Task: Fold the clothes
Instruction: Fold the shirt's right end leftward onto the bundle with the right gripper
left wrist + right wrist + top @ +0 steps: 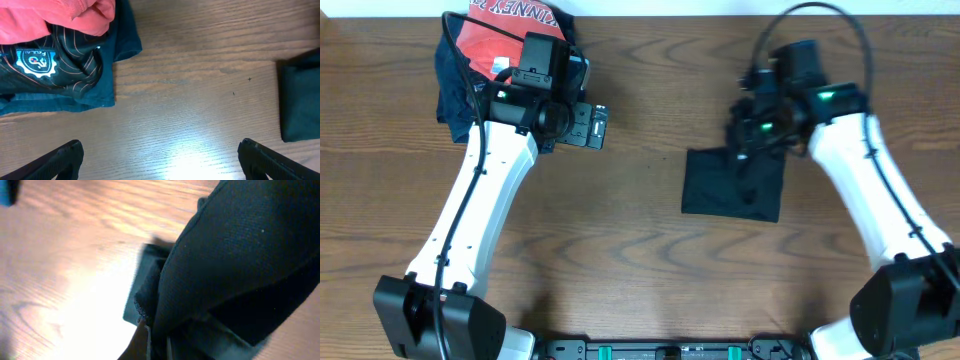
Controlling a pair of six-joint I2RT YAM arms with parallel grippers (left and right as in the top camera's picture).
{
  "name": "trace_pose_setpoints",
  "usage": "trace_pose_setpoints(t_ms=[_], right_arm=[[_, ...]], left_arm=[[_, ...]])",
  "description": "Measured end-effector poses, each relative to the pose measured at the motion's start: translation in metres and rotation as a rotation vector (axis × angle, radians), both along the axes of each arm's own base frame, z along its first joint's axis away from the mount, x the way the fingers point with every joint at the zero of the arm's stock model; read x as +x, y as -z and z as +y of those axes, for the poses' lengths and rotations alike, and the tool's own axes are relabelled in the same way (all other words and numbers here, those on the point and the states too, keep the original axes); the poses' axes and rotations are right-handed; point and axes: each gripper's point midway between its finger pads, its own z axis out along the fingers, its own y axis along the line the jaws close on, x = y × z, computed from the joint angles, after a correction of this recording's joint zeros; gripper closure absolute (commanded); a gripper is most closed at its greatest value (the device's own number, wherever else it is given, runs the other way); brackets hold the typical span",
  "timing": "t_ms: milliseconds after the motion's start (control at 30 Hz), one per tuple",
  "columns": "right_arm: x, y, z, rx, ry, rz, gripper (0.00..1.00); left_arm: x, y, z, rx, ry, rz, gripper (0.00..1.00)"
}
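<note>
The folded black garment should be stacked there folded, so my left gripper should next grab it by its side edge facing the red shirt (689,183) (285,104).
The black garment (732,188) lies folded into a small rectangle on the wooden table (640,260), right of centre. My right gripper (745,150) is at its far edge, and in the right wrist view it (160,347) is shut on a fold of the black fabric (240,255), which drapes up over the fingers. My left gripper (592,126) is open and empty over bare wood to the garment's left. Its fingertips (160,155) stand wide apart, and the garment's edge (300,100) shows at the right of that view.
A red shirt with white lettering (510,30) lies on a navy printed shirt (455,95) at the far left corner, beside my left wrist. Both also show in the left wrist view: red (50,20), navy (60,75).
</note>
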Motion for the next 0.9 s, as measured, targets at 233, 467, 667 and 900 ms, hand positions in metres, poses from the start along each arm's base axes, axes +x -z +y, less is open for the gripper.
trace_pose_setpoints(t_ms=[233, 467, 667, 900], right_arm=[[-0.015, 0.017, 0.058, -0.028, -0.106, 0.009, 0.92], [-0.033, 0.052, 0.078, -0.070, -0.141, 0.115, 0.27], [-0.043, 0.047, 0.066, -0.086, -0.123, 0.158, 0.20], [-0.023, -0.012, 0.021, -0.046, 0.009, 0.038, 0.01]], left_arm=[[-0.001, 0.000, 0.001, 0.001, -0.003, 0.004, 0.00], [-0.002, 0.001, 0.002, 0.002, -0.003, 0.010, 0.00], [-0.002, 0.001, 0.002, 0.003, -0.003, 0.011, 0.00], [-0.009, 0.003, -0.018, -0.103, 0.050, 0.045, 0.01]])
